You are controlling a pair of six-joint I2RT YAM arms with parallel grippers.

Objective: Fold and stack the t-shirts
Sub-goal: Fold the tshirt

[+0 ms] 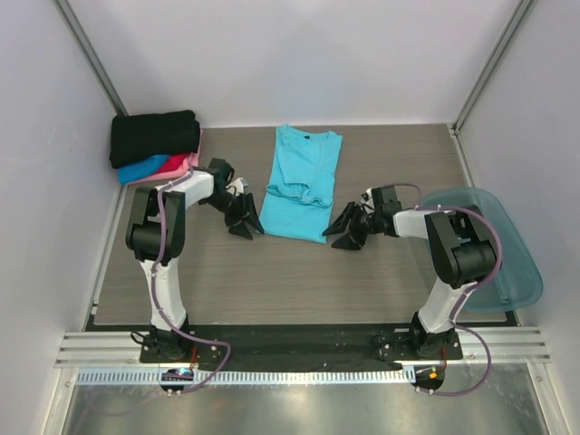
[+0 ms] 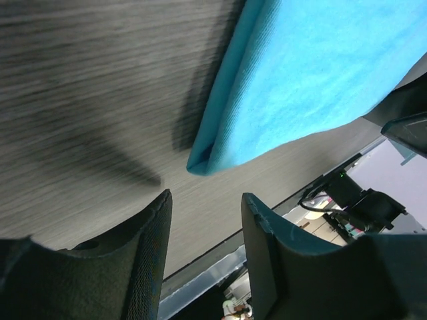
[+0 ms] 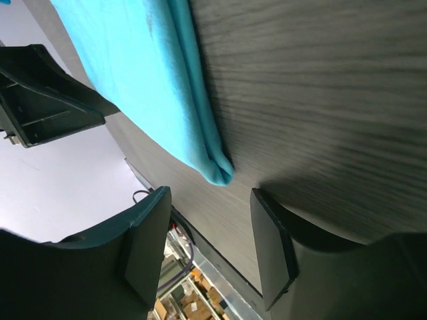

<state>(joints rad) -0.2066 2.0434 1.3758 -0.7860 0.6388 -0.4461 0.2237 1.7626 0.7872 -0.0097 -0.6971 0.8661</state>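
My right gripper grabs the turquoise t-shirt's near corner [image 1: 323, 239] [image 3: 218, 172] beside it next, opposite my left gripper's corner, to fold the hem toward the neck.
A turquoise t-shirt [image 1: 302, 181] lies on the table, folded lengthwise into a long strip, neck at the far end. My left gripper [image 1: 245, 220] is open and empty just left of its near left corner [image 2: 200, 163]. My right gripper [image 1: 346, 231] is open and empty just right of its near right corner [image 3: 219, 170]. A stack of folded shirts sits at the far left: black [image 1: 154, 136] on top, blue [image 1: 143, 170] and pink-red [image 1: 181, 163] below.
A translucent teal plastic tub [image 1: 507, 245] lies at the table's right edge beside my right arm. The grey wood table [image 1: 290, 281] ends at a metal rail near the arm bases. White walls close the far side and both flanks.
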